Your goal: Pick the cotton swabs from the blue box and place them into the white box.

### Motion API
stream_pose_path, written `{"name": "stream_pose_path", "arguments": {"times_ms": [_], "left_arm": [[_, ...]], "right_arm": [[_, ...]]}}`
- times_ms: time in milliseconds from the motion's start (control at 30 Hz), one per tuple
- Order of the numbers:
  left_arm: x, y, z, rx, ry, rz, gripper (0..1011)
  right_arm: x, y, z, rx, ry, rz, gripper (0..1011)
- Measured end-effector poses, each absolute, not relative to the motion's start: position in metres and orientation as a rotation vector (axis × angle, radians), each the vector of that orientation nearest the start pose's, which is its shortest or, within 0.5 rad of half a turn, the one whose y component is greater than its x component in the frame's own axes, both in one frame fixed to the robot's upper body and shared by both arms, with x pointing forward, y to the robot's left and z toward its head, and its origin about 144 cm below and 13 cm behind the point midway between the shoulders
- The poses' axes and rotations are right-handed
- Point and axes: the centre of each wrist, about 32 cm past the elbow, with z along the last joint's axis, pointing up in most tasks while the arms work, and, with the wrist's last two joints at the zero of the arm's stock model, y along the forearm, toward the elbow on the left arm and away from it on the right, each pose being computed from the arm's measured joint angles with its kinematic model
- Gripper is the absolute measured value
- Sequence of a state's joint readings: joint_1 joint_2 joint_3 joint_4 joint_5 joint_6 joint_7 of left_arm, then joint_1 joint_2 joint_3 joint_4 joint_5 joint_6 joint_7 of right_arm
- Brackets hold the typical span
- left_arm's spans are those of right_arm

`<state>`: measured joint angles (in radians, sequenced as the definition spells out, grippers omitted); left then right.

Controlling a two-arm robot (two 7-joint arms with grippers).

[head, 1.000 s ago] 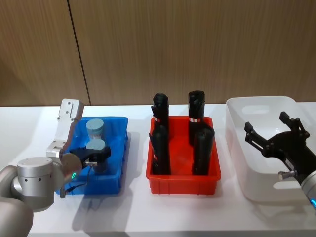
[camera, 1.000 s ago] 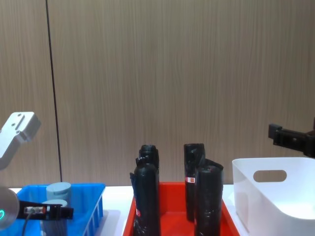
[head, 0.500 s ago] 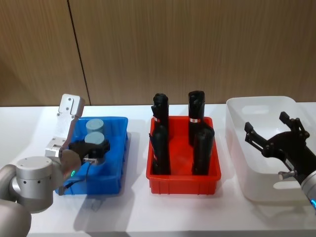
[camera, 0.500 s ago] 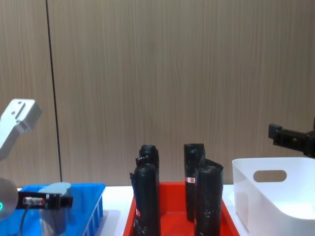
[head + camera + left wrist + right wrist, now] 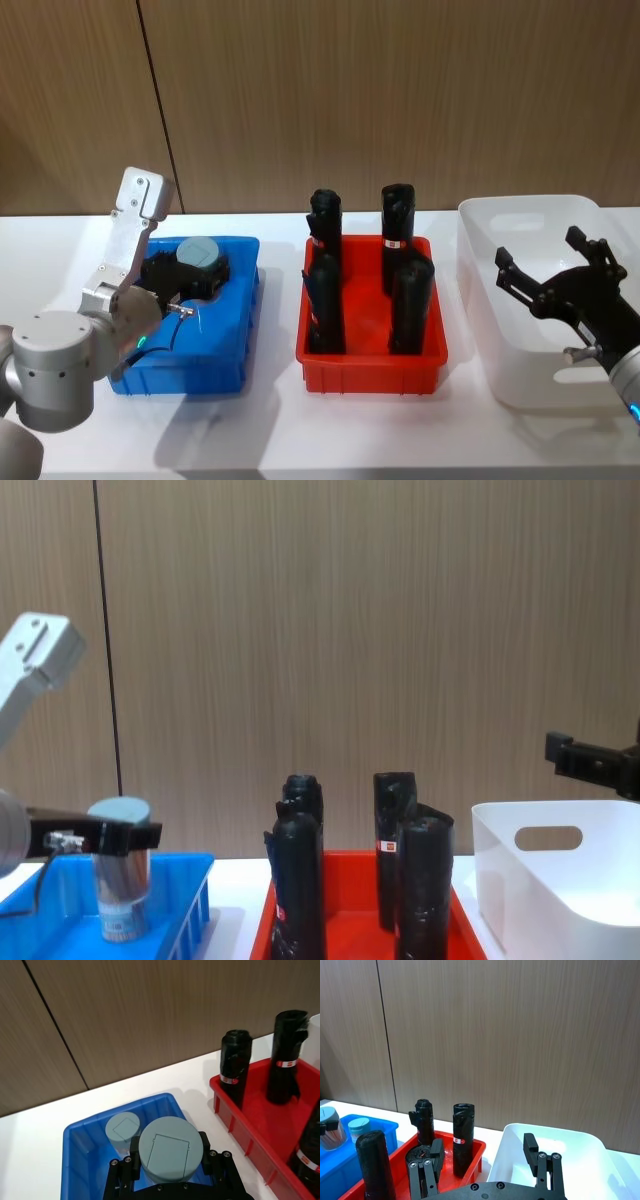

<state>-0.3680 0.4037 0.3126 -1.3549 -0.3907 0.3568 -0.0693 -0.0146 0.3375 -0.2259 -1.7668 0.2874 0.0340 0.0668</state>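
Next, my right gripper grabs the jar by its lower body near the jar's base, since fingers already wrap the jar close under its lid.
My left gripper (image 5: 195, 268) is shut on a cotton swabs jar (image 5: 198, 251) with a pale blue-grey lid, held raised above the blue box (image 5: 228, 345). In the chest view the jar (image 5: 120, 875) hangs with its base near the blue box's rim (image 5: 195, 905). The left wrist view has the held jar's lid (image 5: 171, 1149) close up, and a second cotton swabs jar (image 5: 123, 1130) standing in the blue box (image 5: 80, 1160) behind it. My right gripper (image 5: 558, 272) hovers open over the white box (image 5: 520, 225), which has an oval handle cutout (image 5: 548, 837).
A red bin (image 5: 370, 368) with several tall black cylinders (image 5: 397, 228) stands between the blue box and the white box. A wooden wall runs along the back. Bare white table lies in front of the boxes.
My left gripper has lifted the cotton swabs jar up from inside the blue box, and the arm has risen with it. The right arm has not moved.
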Motion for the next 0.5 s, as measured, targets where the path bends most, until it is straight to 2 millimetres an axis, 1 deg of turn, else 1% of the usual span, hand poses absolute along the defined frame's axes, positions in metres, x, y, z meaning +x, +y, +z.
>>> {"name": "stream_pose_path", "arguments": {"times_ms": [333,500], "left_arm": [[0.530,0.285,1.215,0.265,0.084,1.245,671],[0.525,0.289,1.220,0.241,0.070,1.209,671]], "right_arm": [[0.443,-0.237,1.189,0.026,-0.075,-1.229,1002],[0.443,-0.237,1.189,0.026,-0.075,-1.229,1002]]}}
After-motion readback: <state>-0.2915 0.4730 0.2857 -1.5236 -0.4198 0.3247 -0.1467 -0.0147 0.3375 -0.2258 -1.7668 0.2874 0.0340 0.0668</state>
